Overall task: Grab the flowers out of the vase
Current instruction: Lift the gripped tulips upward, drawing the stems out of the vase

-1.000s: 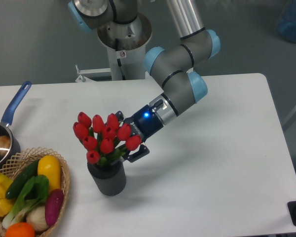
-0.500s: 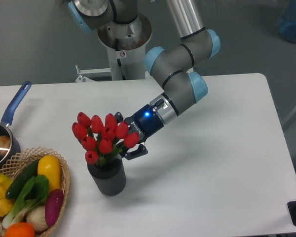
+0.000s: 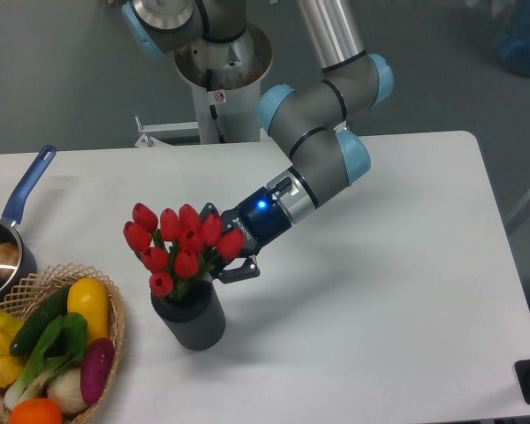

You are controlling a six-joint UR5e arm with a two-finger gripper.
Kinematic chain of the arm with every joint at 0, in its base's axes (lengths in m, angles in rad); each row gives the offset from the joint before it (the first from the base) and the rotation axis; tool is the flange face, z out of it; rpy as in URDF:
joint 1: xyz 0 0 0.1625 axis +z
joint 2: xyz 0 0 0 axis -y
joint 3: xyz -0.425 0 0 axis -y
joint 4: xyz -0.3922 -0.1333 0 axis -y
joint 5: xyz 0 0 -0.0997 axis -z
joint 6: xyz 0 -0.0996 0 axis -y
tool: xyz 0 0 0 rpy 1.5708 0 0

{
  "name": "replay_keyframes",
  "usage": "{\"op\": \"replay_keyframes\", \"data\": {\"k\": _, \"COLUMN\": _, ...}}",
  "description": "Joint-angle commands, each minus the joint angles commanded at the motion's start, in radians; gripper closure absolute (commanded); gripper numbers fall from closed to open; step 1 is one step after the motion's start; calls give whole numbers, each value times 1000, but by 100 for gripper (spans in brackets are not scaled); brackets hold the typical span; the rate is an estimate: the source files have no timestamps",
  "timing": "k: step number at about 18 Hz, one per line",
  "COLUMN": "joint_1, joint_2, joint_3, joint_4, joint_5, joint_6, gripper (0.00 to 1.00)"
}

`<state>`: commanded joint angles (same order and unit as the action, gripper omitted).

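Next, my gripper grabs the flowers [image 3: 172,243] by the leafy stems beneath the red buds, to pick them from the grey vase [image 3: 191,323].
The flowers [image 3: 172,243], a bunch of red tulip buds with green leaves, stand in the dark grey ribbed vase [image 3: 191,323] at the front left of the white table. My gripper [image 3: 221,242] reaches in from the right at bud height. It is open, with one finger [image 3: 209,210] behind the bunch and the other finger [image 3: 235,270] in front, so the right-hand buds sit between the jaws. Where the fingers meet the stems is hidden by the buds.
A woven basket [image 3: 115,311] of colourful vegetables stands at the front left corner, close beside the vase. A blue-handled pan [image 3: 25,191] lies at the left edge. The arm's base column [image 3: 219,84] rises behind the table.
The gripper has hardly moved, and its fingers stand a little closer together. The flowers and the vase top have shifted slightly left.
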<state>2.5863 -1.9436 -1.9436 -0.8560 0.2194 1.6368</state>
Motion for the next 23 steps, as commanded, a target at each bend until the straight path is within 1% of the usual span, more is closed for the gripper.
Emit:
{"op": "replay_keyframes", "data": {"k": 8, "joint_1": 24, "joint_2": 0, "joint_3": -20, "joint_4": 0, "joint_5": -23, "joint_6": 2, "gripper": 72}}
{"op": "replay_keyframes", "data": {"k": 11, "joint_1": 32, "joint_2": 2, "joint_3": -25, "joint_4": 0, "joint_5": -70, "joint_6": 0, "gripper": 72}}
{"op": "replay_keyframes", "data": {"k": 15, "joint_1": 37, "joint_2": 8, "joint_3": -28, "joint_4": -2, "joint_5": -101, "joint_6": -8, "gripper": 71}}
{"op": "replay_keyframes", "data": {"k": 18, "joint_1": 40, "joint_2": 11, "joint_3": -40, "joint_4": -2, "joint_5": -153, "joint_6": -8, "gripper": 71}}
{"op": "replay_keyframes", "data": {"k": 23, "joint_1": 54, "joint_2": 31, "joint_3": -38, "joint_4": -2, "joint_5": -160, "joint_6": -21, "gripper": 70}}
